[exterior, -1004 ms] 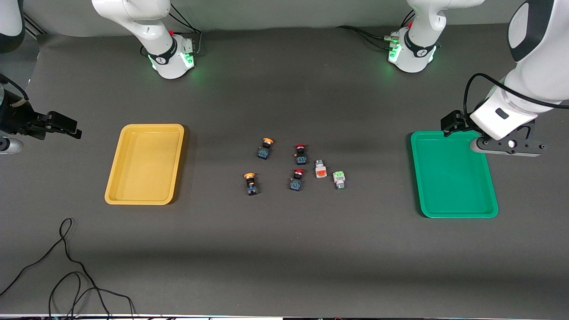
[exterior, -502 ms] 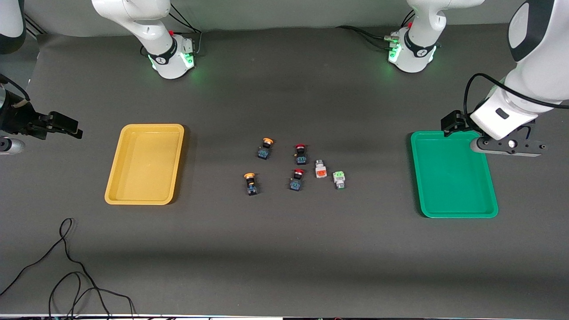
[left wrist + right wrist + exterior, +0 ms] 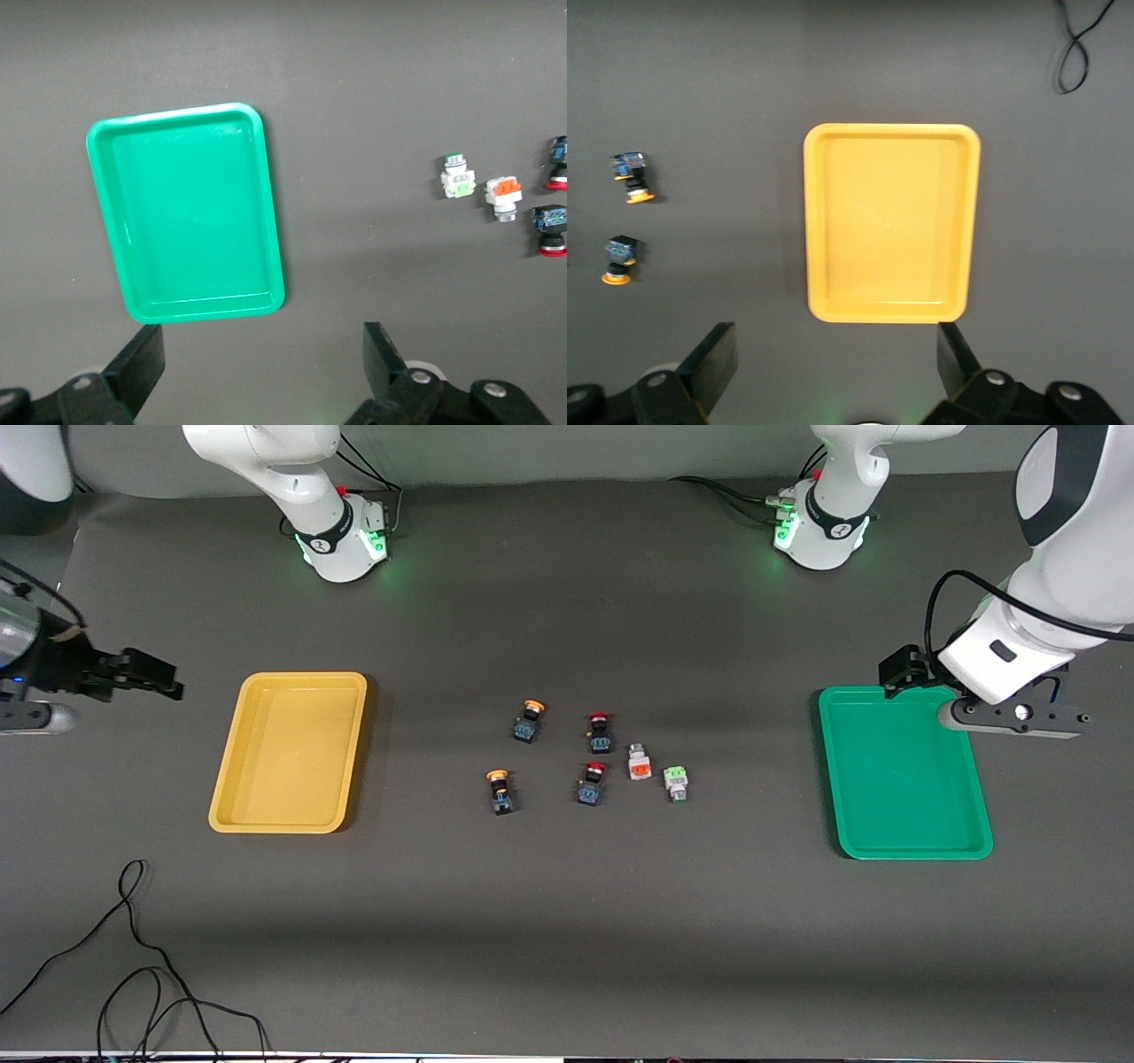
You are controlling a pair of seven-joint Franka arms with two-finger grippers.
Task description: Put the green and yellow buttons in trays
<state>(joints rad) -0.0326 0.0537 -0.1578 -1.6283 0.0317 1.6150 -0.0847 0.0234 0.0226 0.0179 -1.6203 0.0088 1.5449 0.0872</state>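
Next, my left gripper grabs the green button by its square white body (image 3: 676,786), to place it in the green tray (image 3: 899,779).
Two yellow-capped buttons (image 3: 529,721) (image 3: 499,790) on dark bodies lie at mid-table, also seen in the right wrist view (image 3: 631,177) (image 3: 618,259). Beside them lie a white button with a pale green cap (image 3: 676,783) (image 3: 458,177) and a white one with an orange cap (image 3: 639,763) (image 3: 503,197). The yellow tray (image 3: 292,762) (image 3: 890,230) and the green tray (image 3: 899,779) (image 3: 186,212) hold nothing. My left gripper (image 3: 1014,722) (image 3: 263,350) hangs open by the green tray's corner. My right gripper (image 3: 31,719) (image 3: 837,350) hangs open over the mat beside the yellow tray.
Two red-capped switches (image 3: 600,732) (image 3: 593,782) lie among the buttons. A black cable (image 3: 133,957) loops on the mat near the front edge, at the right arm's end. The arm bases (image 3: 341,540) (image 3: 819,531) stand along the back.
My right arm has shifted a little toward the yellow tray. The left arm, the buttons and both trays have not moved.
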